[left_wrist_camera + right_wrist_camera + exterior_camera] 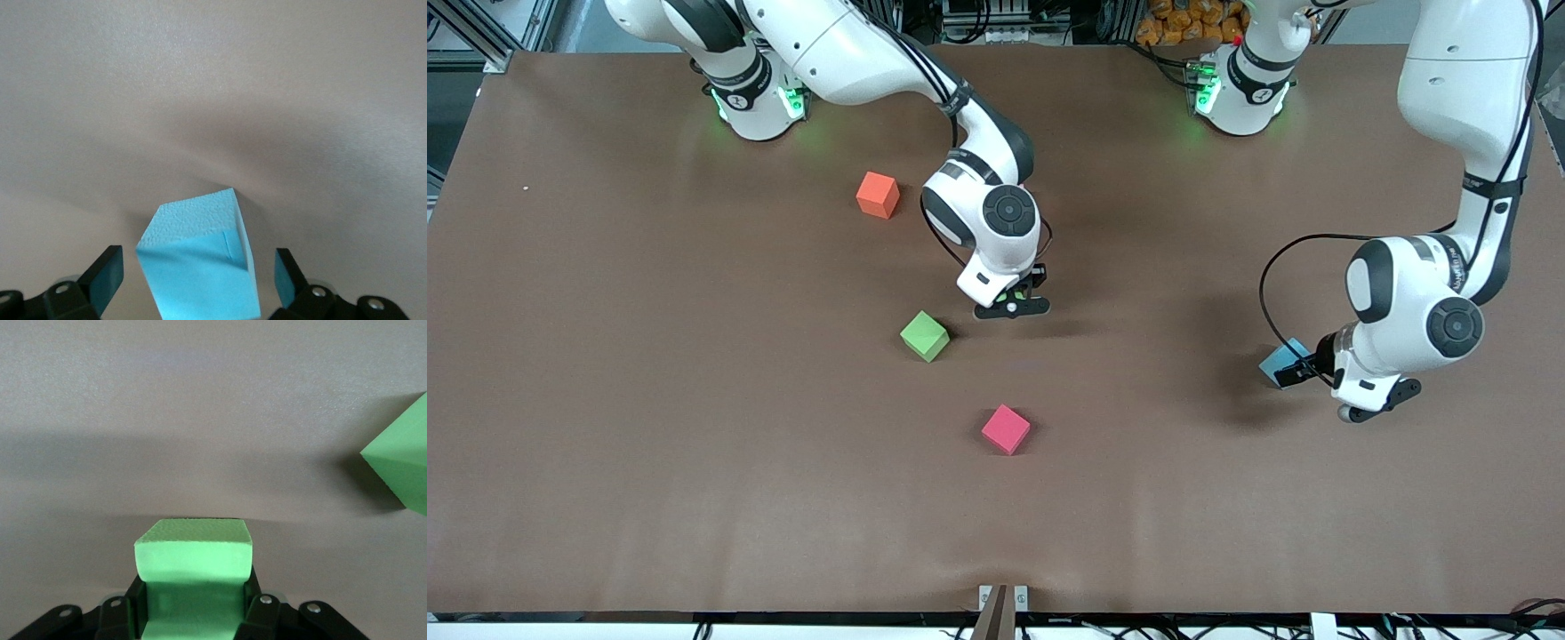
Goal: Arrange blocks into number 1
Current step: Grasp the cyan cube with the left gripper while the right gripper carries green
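Note:
My left gripper should grab the block by its opposite smooth sides, so the light blue block's textured side point(193, 217) stays free to build the number shape.
My right gripper point(1024, 289) point(193, 603) is shut on a green block point(193, 547) and hangs low over the middle of the table. A second green block point(924, 336) point(400, 457) lies on the table close beside it. An orange block point(878, 195) sits nearer the robots' bases, and a red-pink block point(1006, 429) lies nearer the front camera. At the left arm's end, my left gripper point(1294, 369) point(197, 267) stands open around a light blue block point(1282, 360) point(193, 227). That block is turned askew between the fingers, with a gap on each side.
The brown table top point(694, 400) stretches wide around the blocks. A small metal bracket point(1003, 604) sits at the table's front edge. A pile of orange things point(1192, 22) lies off the table between the arms' bases.

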`<move>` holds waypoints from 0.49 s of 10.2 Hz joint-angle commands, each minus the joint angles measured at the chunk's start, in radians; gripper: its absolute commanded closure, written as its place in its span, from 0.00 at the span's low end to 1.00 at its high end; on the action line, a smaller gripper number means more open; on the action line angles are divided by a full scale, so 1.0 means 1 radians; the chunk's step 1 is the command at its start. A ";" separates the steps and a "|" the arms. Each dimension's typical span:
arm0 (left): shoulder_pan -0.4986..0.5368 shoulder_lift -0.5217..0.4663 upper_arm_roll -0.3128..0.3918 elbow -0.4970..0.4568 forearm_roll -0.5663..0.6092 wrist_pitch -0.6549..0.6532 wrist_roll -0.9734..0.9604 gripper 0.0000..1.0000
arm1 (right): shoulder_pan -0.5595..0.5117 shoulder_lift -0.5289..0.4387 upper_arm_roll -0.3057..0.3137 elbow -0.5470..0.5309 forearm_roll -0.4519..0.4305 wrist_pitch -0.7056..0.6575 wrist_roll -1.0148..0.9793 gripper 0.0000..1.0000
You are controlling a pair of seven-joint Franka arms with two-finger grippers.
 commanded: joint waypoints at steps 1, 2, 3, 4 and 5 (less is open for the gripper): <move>-0.013 0.001 0.003 -0.031 -0.021 0.050 -0.005 0.00 | 0.004 -0.040 -0.001 -0.047 0.016 0.009 0.014 1.00; -0.014 0.004 0.001 -0.031 -0.018 0.050 -0.003 0.15 | 0.004 -0.040 -0.002 -0.044 0.016 -0.001 0.014 0.63; -0.014 0.008 0.003 -0.031 -0.012 0.050 0.009 0.42 | 0.000 -0.042 -0.002 -0.044 0.016 -0.021 0.054 0.01; -0.014 0.016 0.003 -0.031 -0.009 0.050 0.012 0.74 | 0.006 -0.042 -0.002 -0.029 0.011 -0.052 0.151 0.00; -0.017 0.016 0.001 -0.031 -0.006 0.050 0.014 0.96 | 0.006 -0.043 -0.002 -0.017 0.011 -0.057 0.198 0.00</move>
